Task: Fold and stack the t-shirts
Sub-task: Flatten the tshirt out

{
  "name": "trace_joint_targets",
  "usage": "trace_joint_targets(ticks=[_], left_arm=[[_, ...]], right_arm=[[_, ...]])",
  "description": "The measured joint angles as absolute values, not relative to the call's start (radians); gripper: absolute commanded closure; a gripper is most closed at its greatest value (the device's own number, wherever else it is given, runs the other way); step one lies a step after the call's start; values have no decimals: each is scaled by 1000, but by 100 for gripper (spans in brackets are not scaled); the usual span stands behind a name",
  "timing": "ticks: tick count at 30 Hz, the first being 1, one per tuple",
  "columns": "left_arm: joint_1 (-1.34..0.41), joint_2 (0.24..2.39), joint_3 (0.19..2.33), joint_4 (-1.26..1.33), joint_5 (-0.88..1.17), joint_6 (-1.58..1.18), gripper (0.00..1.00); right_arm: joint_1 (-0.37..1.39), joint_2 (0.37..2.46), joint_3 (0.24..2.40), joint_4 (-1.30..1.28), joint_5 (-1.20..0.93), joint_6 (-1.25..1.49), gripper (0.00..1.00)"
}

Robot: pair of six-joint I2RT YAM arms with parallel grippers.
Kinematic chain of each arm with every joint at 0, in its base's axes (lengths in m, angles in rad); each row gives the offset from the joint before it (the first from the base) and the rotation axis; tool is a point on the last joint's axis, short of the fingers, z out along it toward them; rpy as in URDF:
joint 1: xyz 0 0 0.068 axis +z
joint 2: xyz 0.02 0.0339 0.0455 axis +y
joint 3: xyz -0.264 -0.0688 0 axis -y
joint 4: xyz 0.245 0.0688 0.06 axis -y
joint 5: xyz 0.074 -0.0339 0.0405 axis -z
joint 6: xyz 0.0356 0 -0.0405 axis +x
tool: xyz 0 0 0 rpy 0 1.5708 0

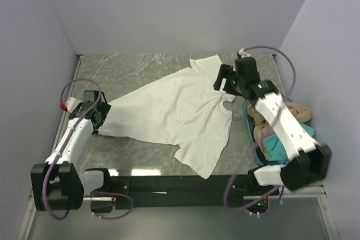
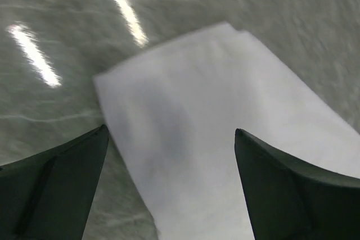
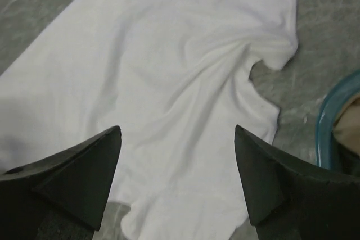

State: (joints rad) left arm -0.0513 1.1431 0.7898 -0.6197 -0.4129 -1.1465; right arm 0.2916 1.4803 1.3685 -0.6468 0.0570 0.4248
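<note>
My left gripper will next pinch the white t-shirt at its corner opposite the collar side, to spread it flat for folding.
A large white t-shirt lies spread and wrinkled across the grey marble table. It also shows in the left wrist view and the right wrist view. My left gripper is open and empty above the shirt's left corner. My right gripper is open and empty above the shirt's collar side at the right. A tan t-shirt and a teal t-shirt lie crumpled in the basket at the right.
A teal plastic basket stands at the table's right edge, under my right arm; its rim shows in the right wrist view. Purple-grey walls close in the table on the left, back and right.
</note>
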Motion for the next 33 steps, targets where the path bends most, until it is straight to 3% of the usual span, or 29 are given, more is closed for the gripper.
trace_joint_targets(ticks=[7,9,13,21,24,27,28,33], left_arm=[[133,1181,691,-601,-383,-1146,1],[154,1210,682,-583,-367,-1146,8],[170,1287,682,-545,-352,-1139,25],[171,1406,703,-498,-349,-1120,39],[171,1433,718,-483,-366,-1118,53],[173,1455,727,-462,-371,-1116,84],[175,1460,728,-451,-370,-1116,99],[175,1467,731,-430,-362,-1112,99]], right_arm=[[332,950,886,-464,-26,492,8],[332,874,782,-444,-44,507,8],[332,850,689,-443,-65,516,8],[332,850,679,-426,-75,517,8],[332,856,678,-426,-75,518,9],[332,863,677,-427,-75,519,9],[332,865,677,-427,-74,519,9],[367,883,672,-446,-51,519,10]])
